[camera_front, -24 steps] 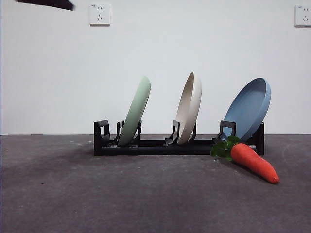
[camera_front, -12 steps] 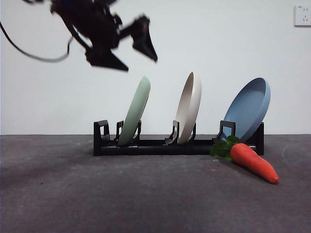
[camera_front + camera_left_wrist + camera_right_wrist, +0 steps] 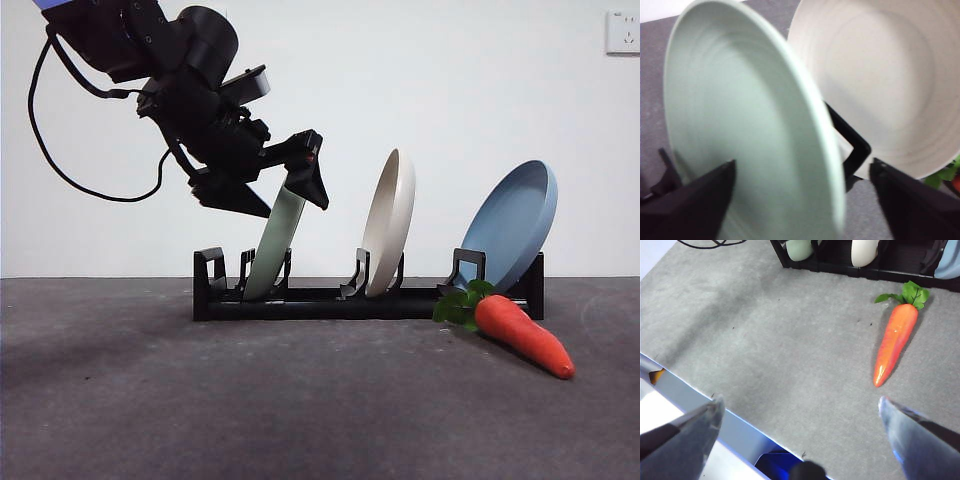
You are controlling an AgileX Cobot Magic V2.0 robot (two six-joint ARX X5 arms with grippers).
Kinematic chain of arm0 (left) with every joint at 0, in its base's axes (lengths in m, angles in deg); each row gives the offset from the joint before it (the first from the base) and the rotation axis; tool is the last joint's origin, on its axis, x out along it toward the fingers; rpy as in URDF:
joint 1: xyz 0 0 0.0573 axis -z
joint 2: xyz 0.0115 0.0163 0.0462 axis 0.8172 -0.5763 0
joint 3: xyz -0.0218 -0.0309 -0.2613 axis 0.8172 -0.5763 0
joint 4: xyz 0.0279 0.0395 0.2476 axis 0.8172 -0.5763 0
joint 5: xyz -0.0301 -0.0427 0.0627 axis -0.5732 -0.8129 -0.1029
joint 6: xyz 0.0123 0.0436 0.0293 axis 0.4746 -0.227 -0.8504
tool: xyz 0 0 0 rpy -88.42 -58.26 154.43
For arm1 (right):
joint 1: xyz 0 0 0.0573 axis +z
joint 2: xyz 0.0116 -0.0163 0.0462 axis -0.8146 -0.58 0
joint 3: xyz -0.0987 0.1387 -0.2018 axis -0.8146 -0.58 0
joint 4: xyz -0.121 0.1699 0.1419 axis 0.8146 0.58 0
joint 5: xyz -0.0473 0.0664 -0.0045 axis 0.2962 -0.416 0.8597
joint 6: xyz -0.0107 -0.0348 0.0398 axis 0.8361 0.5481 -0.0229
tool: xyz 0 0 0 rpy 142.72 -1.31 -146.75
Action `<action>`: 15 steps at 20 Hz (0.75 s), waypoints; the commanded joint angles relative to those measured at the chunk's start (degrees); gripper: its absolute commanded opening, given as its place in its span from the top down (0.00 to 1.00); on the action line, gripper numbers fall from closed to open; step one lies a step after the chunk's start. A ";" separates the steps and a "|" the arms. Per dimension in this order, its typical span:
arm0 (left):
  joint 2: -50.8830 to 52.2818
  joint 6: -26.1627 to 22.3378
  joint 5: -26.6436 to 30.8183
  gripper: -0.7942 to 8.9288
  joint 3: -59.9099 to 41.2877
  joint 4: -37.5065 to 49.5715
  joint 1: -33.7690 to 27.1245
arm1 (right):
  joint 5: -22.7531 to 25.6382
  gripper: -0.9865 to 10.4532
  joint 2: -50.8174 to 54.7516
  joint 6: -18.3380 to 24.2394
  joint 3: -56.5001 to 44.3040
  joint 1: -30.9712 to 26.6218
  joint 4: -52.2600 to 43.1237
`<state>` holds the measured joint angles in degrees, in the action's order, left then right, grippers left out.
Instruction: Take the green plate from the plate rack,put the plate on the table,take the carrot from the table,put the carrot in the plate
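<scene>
The left gripper will next pick up the green plate by its free top rim (image 3: pixel 291 198) (image 3: pixel 832 182), because the rack's black bars close in on the plate's lower edge.
The green plate (image 3: pixel 268 255) leans upright in the left slot of the black plate rack (image 3: pixel 330 301). My left gripper (image 3: pixel 280 198) comes in from the upper left and is open, one jaw on each side of the plate's top rim. In the left wrist view the green plate (image 3: pixel 740 130) fills the space between the jaws of that gripper (image 3: pixel 804 165). The carrot (image 3: pixel 522 332) lies on the table (image 3: pixel 200 400) in front of the rack's right end. My right gripper (image 3: pixel 801 401) is open and empty, above the table near the carrot (image 3: pixel 895 342).
A cream-white plate (image 3: pixel 390 220) stands in the rack's middle slot and a blue plate (image 3: pixel 512 225) in the right slot. The cream-white plate (image 3: pixel 880 85) is close beside the green one. The table's near edge (image 3: pixel 700 395) runs under the right gripper.
My left arm has come down from the top left corner to the green plate, and its open jaws now straddle the plate's rim. Plates, rack and carrot have not moved.
</scene>
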<state>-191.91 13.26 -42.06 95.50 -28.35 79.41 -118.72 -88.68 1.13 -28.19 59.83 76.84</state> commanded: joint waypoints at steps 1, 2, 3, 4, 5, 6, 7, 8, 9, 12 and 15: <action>-0.35 -0.46 -0.28 0.91 0.17 0.57 0.46 | 0.15 0.39 -0.59 -0.20 0.15 0.09 -0.28; -0.35 -0.46 -0.48 0.93 0.17 0.55 0.50 | 0.15 0.39 -0.87 -0.17 0.15 0.09 -0.28; -0.35 -0.46 -1.73 0.93 0.17 0.59 0.55 | 0.15 0.39 -1.11 -0.20 0.15 0.09 -0.28; -0.33 -0.46 -3.04 0.93 0.20 0.61 0.55 | 0.15 0.39 -1.36 -0.20 0.15 0.09 -0.28; -0.33 -0.31 -3.23 0.93 0.20 0.59 0.52 | 0.15 0.39 -1.42 -0.20 0.15 0.09 -0.26; -0.33 -0.09 -3.23 0.93 0.20 0.59 0.46 | 0.13 0.39 -1.42 -0.20 0.15 0.09 -0.28; -0.31 0.00 -3.23 0.93 0.20 0.59 0.44 | 0.13 0.39 -1.42 -0.20 0.15 0.09 -0.28; -0.24 0.00 -3.23 0.93 0.20 0.59 0.44 | 0.15 0.39 -1.42 -0.20 0.15 0.09 -0.28; -0.17 0.00 -3.23 0.93 0.22 0.61 0.44 | 0.13 0.39 -1.42 -0.20 0.15 0.09 -0.26; 0.72 0.09 -3.30 0.93 0.22 0.59 0.44 | 0.15 0.39 -1.42 -0.20 0.15 0.09 -0.26; 2.99 1.57 -3.28 0.93 0.22 0.59 0.44 | 0.13 0.39 -1.42 -0.20 0.15 0.09 -0.28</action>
<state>-189.88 14.31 -42.75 96.06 -28.29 79.12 -118.70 -90.17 1.13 -28.19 59.83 76.84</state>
